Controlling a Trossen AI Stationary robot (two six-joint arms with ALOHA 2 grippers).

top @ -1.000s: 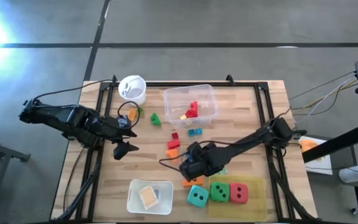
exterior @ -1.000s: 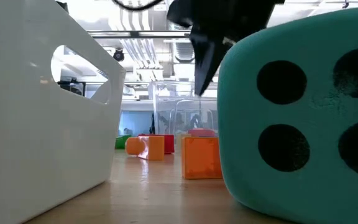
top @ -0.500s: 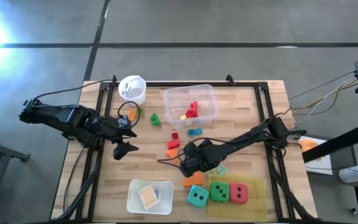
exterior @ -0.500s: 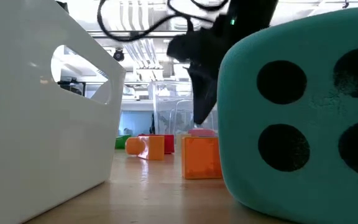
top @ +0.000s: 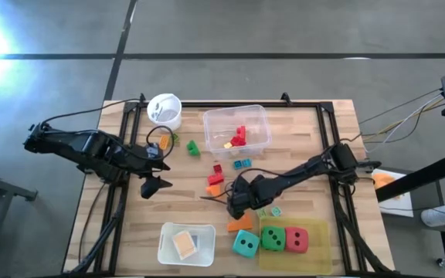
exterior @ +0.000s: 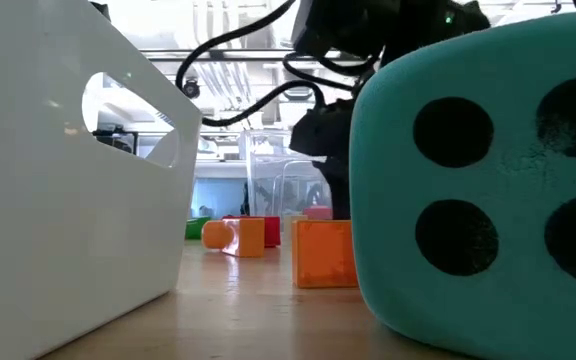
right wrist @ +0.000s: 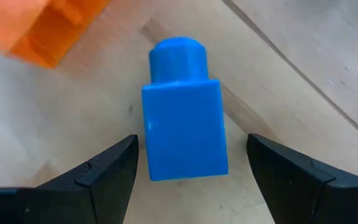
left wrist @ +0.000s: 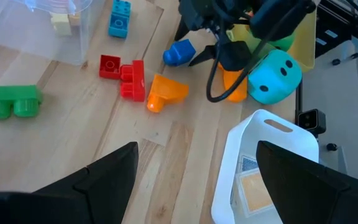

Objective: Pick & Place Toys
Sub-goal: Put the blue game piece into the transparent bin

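Note:
My right gripper grabs the blue block's square body (right wrist: 184,129) next, to put it in the clear tub with the red blocks.
A blue block (right wrist: 183,132) lies on its side on the wood. My right gripper (right wrist: 191,186) stands open just above it, pointing down, one finger on either side and a gap showing at each. In the high view this gripper (top: 234,204) is at mid-table, beside an orange block (top: 240,223). My left gripper (top: 151,186) waits open above the table's left part. Red and orange blocks (top: 215,179) and a green block (top: 193,147) lie loose. Teal (top: 245,244), green (top: 273,239) and red (top: 297,239) dice sit near the front.
A clear tub (top: 258,117) holding red blocks stands at the far middle, with a white cup (top: 164,110) to its left. A white bin (top: 168,245) with a flat tile sits at the near edge. The green and red dice rest on a yellow sheet (top: 321,232).
My right gripper has come down toward the table and shifted a little toward the far left, rolling slightly, until its open fingers stand on either side of the blue block. Its fingers have kept the same gap. No toy has moved.

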